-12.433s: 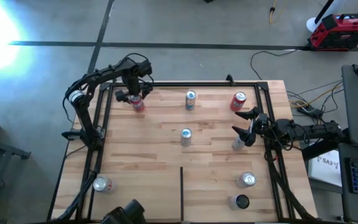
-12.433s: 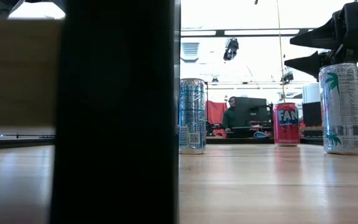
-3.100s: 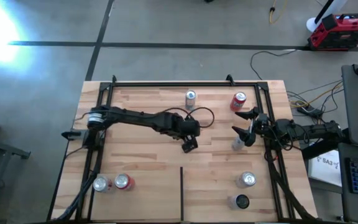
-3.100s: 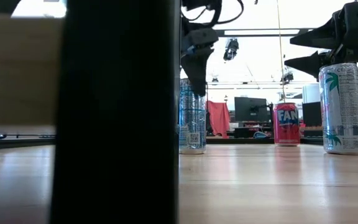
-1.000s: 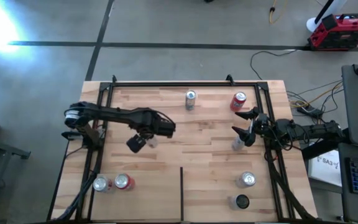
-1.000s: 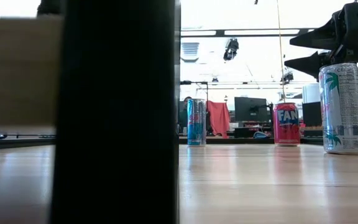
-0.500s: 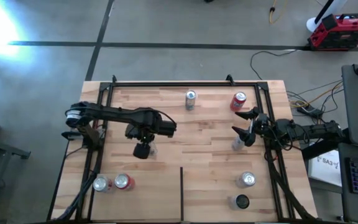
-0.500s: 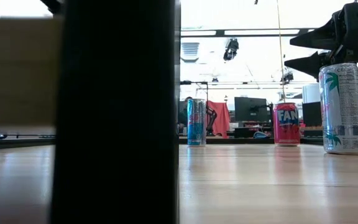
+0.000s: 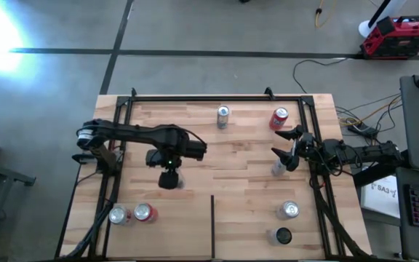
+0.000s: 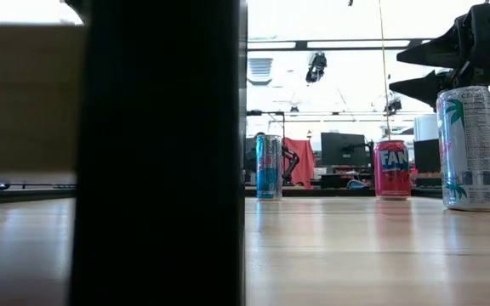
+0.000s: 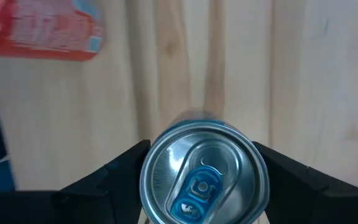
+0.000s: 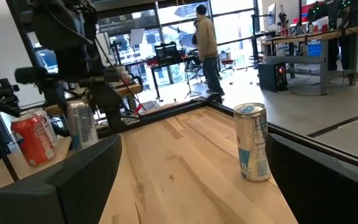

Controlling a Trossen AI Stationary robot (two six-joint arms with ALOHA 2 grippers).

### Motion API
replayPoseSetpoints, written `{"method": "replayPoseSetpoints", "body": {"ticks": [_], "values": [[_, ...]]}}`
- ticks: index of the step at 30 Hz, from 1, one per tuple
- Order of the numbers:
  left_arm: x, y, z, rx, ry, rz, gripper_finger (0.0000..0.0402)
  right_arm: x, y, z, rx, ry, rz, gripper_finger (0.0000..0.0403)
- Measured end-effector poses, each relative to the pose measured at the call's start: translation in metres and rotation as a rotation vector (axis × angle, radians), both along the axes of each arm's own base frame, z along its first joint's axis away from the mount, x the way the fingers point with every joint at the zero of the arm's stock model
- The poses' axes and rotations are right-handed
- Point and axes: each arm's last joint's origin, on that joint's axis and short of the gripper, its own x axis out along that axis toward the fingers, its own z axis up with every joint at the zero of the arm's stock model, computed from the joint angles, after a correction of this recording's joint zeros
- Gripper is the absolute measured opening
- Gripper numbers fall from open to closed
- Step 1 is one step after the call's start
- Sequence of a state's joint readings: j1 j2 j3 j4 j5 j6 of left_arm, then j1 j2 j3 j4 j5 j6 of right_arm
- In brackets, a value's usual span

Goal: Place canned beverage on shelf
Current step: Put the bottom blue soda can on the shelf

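A wide board (image 11: 114, 99) is between the silver can and the red can. My left gripper needs to bring the silver can (image 11: 205, 177) closer to the red can before it lets go.
The shelf (image 9: 246, 156) is a light wooden board framed by black rails, with a thin black divider strip (image 9: 212, 225) at its near edge. My left gripper (image 9: 168, 179) is over the board's left-middle, pointing down and shut on a silver can with a blue tab (image 11: 204, 177). In the high view the gripper hides most of that can. A red can (image 11: 48, 31) lies in the left wrist view beyond it. My right gripper (image 9: 286, 143) waits open at the board's right side, above a white palm-print can (image 10: 469, 149). My left gripper pinches the silver can between its two fingers (image 11: 120, 177), on opposite sides of the can's wall just below the top rim (image 11: 257, 186). The fingers come from above, pointing down. The can is upright, top up; whether its base is clear of the board is hidden.
A silver-blue can (image 9: 222, 115) and a red can (image 9: 279, 118) stand at the far edge. Two cans (image 9: 131, 214) stand near left and two (image 9: 286, 222) near right. A black post (image 10: 160, 153) blocks the low view's left half. A person (image 12: 207, 37) stands beyond the table.
My left gripper has gone a good way across the board and now holds the silver can, and its wrist has turned so that it now points straight down over the can. It is closed further than before.
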State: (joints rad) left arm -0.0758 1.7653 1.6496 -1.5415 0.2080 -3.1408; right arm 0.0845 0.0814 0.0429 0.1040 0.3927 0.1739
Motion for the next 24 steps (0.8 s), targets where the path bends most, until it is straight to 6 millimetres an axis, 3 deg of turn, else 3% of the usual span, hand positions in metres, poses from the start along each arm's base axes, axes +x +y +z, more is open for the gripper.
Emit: {"method": "replayPoseSetpoints", "body": {"ticks": [6, 17, 24], "values": [[-0.003, -0.021, 0.011, -0.066, -0.007, -0.055, 0.0239, 0.000, 0.000, 0.000, 0.001, 0.000, 0.000, 0.0382], [-0.010, -0.070, 0.005, -0.051, 0.017, -0.215, 0.0239, 0.000, 0.000, 0.000, 0.000, 0.000, 0.000, 0.0382], [-0.016, -0.089, 0.003, -0.041, 0.024, -0.278, 0.0239, 0.000, 0.000, 0.000, 0.001, 0.000, 0.000, 0.0382]]}}
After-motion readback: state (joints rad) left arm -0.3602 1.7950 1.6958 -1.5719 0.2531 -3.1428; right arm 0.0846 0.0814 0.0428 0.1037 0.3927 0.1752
